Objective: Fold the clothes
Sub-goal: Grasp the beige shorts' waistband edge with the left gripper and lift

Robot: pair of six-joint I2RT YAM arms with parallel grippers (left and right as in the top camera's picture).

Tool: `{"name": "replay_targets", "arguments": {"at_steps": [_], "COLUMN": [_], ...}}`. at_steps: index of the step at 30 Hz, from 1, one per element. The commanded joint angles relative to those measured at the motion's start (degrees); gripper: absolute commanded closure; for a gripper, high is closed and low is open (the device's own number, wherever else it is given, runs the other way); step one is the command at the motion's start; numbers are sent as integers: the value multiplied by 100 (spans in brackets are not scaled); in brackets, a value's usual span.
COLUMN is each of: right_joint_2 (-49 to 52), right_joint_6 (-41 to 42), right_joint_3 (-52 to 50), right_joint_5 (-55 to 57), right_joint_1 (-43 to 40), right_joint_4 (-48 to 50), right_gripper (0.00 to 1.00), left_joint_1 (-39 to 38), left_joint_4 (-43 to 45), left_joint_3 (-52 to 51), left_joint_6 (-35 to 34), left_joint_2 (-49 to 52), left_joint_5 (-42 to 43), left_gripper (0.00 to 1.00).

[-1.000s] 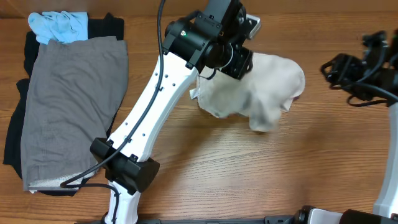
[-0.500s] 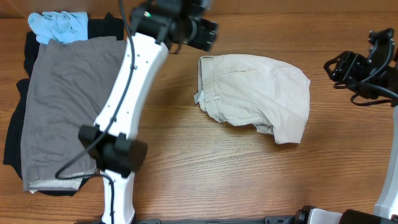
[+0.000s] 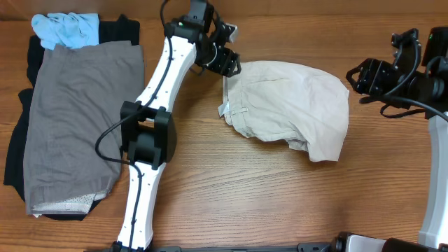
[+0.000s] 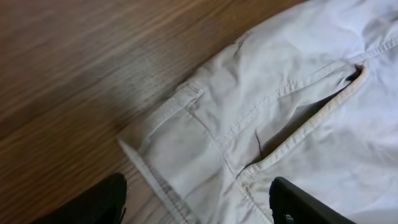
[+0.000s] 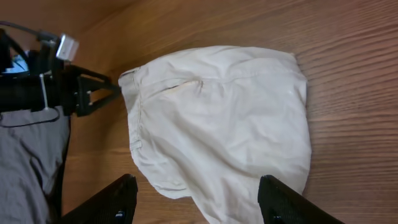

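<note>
The leg end should stay free to spread for folding. My left gripper should grab the trousers [image 3: 290, 106] by the waistband corner near the pocket slit.
The cream-beige trousers [image 3: 290, 106] lie folded in a bundle on the table, waistband to the left. My left gripper [image 3: 227, 64] is open and hovers at the waistband's upper left corner; its wrist view shows the waistband, a belt loop and a pocket slit [image 4: 273, 130] between its fingers [image 4: 199, 208]. My right gripper [image 3: 364, 75] is open and empty, held to the right of the trousers; its wrist view looks down on the whole bundle [image 5: 217, 124] between its fingers [image 5: 196, 199].
A stack of folded clothes sits at the far left: a grey piece [image 3: 77, 119] on top, black pieces [image 3: 17, 147] under it, a light-blue piece [image 3: 66, 29] at the back. The left arm [image 3: 150, 126] stretches across the table's left-middle.
The left gripper let go of the trousers, which dropped flat onto the table. It swung left, then came down to the waistband corner. The right gripper shifted slightly left.
</note>
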Motion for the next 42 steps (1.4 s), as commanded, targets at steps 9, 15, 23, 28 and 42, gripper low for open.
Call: {"name": "replay_targets", "arguments": {"at_steps": [9, 15, 23, 28, 42], "right_joint_2": [68, 68, 68, 68, 68], "right_joint_6": [-35, -35, 9, 9, -20], "right_joint_3": [68, 68, 68, 68, 68], "right_joint_5": [109, 107, 105, 107, 107], "right_joint_1": [94, 96, 96, 94, 96], "right_joint_4": [31, 81, 144, 162, 160], "right_gripper": [33, 33, 34, 34, 33], "left_joint_1": [-44, -46, -35, -22, -466], "left_joint_4": [236, 525, 601, -479, -2159], "left_joint_3": [48, 50, 522, 2271, 4148], "left_joint_6": [-13, -551, -990, -876, 24], "left_joint_2": [671, 671, 664, 662, -938], "left_joint_5": [413, 415, 581, 236, -557], "left_gripper": [35, 66, 96, 96, 96]}}
